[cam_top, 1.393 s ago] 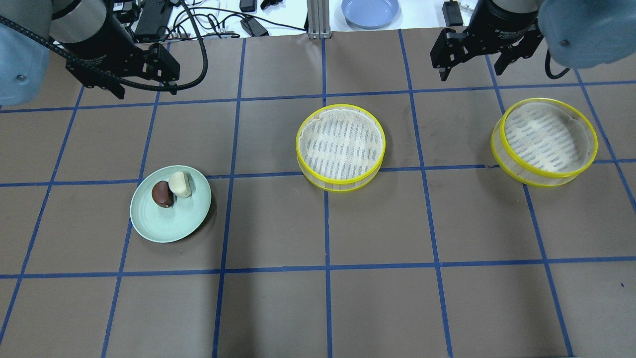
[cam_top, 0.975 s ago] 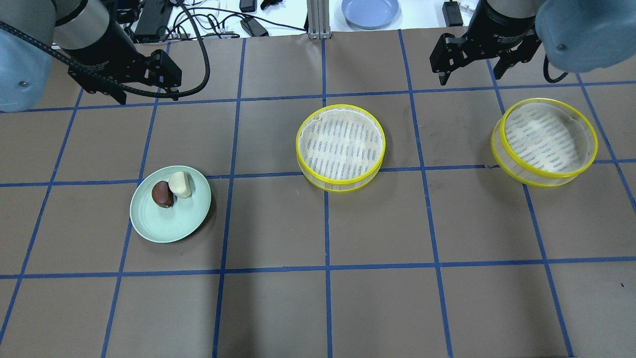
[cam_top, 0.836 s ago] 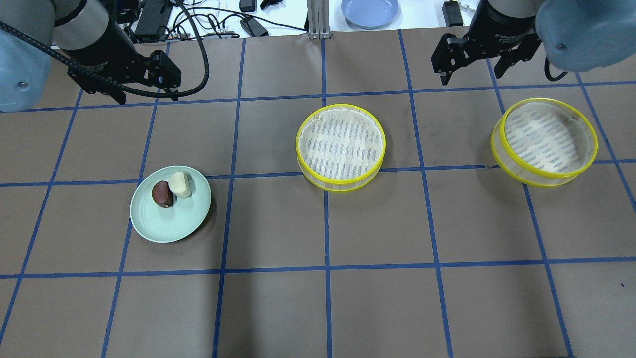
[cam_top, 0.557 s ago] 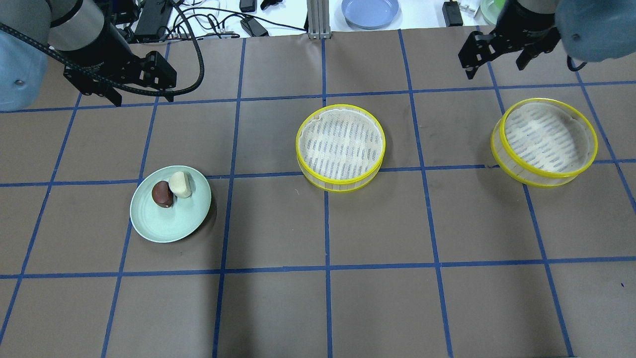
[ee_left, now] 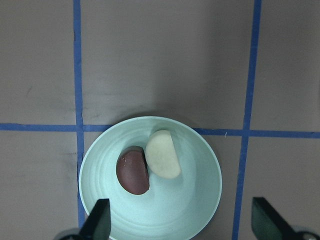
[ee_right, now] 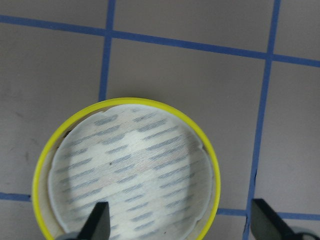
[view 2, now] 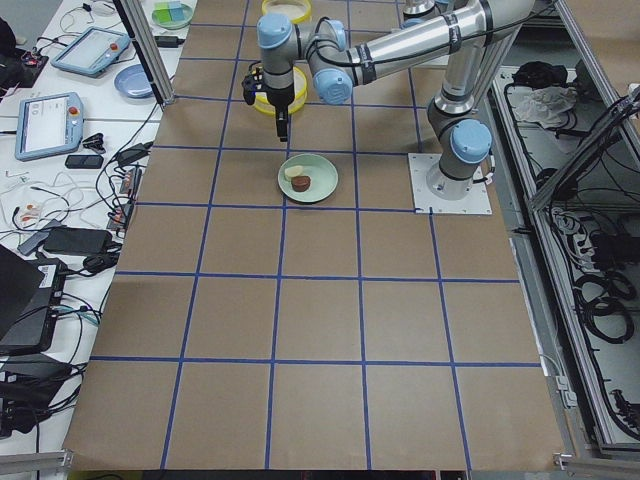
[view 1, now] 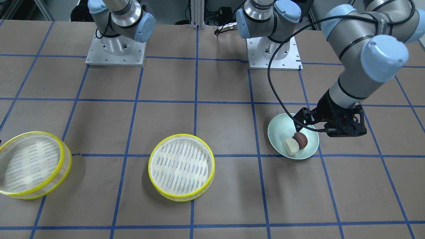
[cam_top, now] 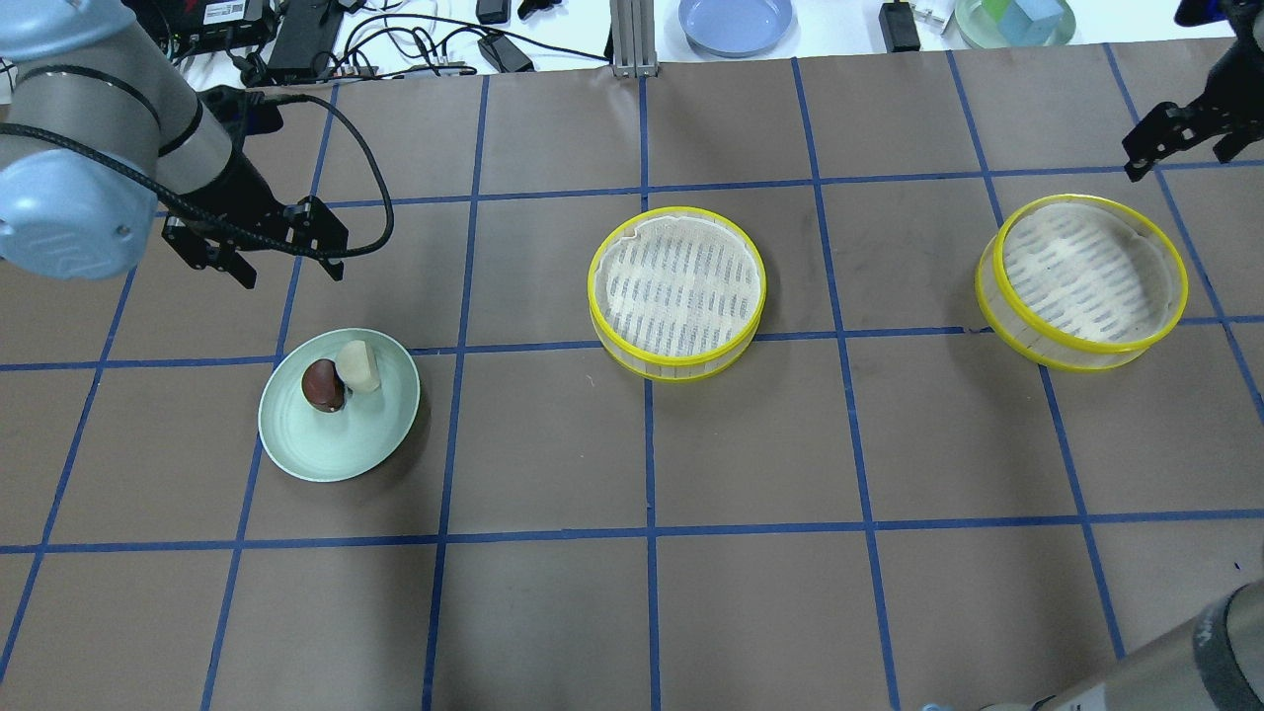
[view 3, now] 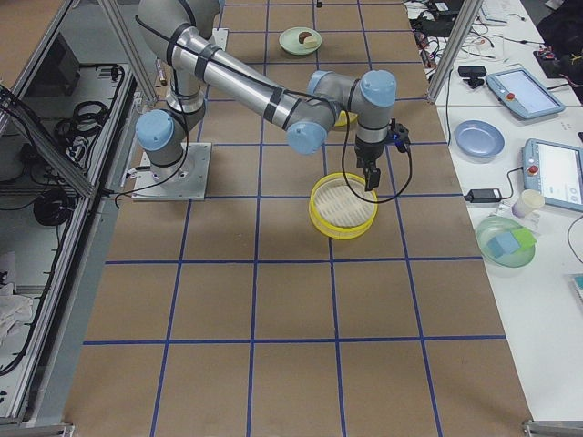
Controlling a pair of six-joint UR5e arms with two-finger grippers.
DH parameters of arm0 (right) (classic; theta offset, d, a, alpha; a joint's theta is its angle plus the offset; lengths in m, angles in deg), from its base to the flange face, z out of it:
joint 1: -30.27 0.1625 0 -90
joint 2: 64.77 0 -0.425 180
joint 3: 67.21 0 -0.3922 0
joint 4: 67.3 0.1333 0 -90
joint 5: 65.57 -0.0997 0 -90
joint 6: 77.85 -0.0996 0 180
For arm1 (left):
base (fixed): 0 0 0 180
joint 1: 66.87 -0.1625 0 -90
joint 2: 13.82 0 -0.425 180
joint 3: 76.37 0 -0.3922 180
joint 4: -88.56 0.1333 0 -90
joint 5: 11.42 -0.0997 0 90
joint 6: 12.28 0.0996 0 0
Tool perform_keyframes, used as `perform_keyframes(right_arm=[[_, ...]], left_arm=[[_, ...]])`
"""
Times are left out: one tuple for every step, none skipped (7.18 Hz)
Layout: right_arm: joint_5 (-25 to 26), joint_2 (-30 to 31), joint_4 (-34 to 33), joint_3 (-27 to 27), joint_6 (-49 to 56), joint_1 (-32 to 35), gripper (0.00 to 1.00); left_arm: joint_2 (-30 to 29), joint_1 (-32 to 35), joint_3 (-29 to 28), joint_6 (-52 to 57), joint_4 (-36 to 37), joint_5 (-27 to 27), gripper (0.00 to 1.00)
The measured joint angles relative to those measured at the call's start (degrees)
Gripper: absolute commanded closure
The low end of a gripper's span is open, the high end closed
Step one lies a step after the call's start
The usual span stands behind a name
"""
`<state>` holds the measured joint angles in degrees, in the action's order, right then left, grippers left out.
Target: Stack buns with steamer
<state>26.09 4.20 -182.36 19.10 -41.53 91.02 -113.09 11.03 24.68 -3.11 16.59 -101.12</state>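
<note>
Next, the right gripper picks up the steamer level (view 1: 32,165) by its thin yellow rim (view 1: 62,151), since the level is far wider than the gripper's open fingers.
A cream bun (cam_top: 358,365) and a dark brown bun (cam_top: 323,385) lie side by side, touching, on a pale green dish (cam_top: 341,449) at the left. One steamer tier (cam_top: 676,291) stands mid-table, the other steamer tier (cam_top: 1081,279) at the right; both are empty. My left gripper (cam_top: 289,275) is open and empty, hovering just beyond the dish. In the left wrist view the buns (ee_left: 163,154) sit ahead of its fingertips (ee_left: 100,222). My right gripper (cam_top: 1175,161) is open and empty, above the far edge of the right tier (ee_right: 132,170).
A blue plate (cam_top: 736,22), a green bowl (cam_top: 1017,20) and cables lie on the white bench past the table's far edge. The arm bases (view 1: 115,49) stand at the robot's side. Part of my right arm (cam_top: 1185,662) crosses the overhead view's lower right corner.
My left gripper has come nearer and lower toward the dish. My right gripper has swung right, to above the right tier. Both stay open; buns and tiers have not moved.
</note>
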Motion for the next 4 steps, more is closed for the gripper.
perform_keyframes(right_arm=[[0.0, -2.4, -2.3, 0.0, 1.5, -1.9, 0.00], [-0.1, -5.5, -4.9, 0.0, 2.8, -3.1, 0.00], [0.0, -7.8, -6.6, 0.2, 4.9, -3.8, 0.00], [-0.1, -9.0, -7.2, 0.7, 6.6, -4.3, 0.00]], left_arm=[[-2.3, -0.1, 1.3, 0.0, 1.3, -0.1, 0.00], [-4.9, -0.2, 1.9, 0.1, 1.9, -0.1, 0.02], [-7.6, -0.2, 2.1, 0.0, 2.1, -0.2, 0.08], [-10.3, -0.2, 2.2, -0.2, 2.2, -0.1, 0.19]])
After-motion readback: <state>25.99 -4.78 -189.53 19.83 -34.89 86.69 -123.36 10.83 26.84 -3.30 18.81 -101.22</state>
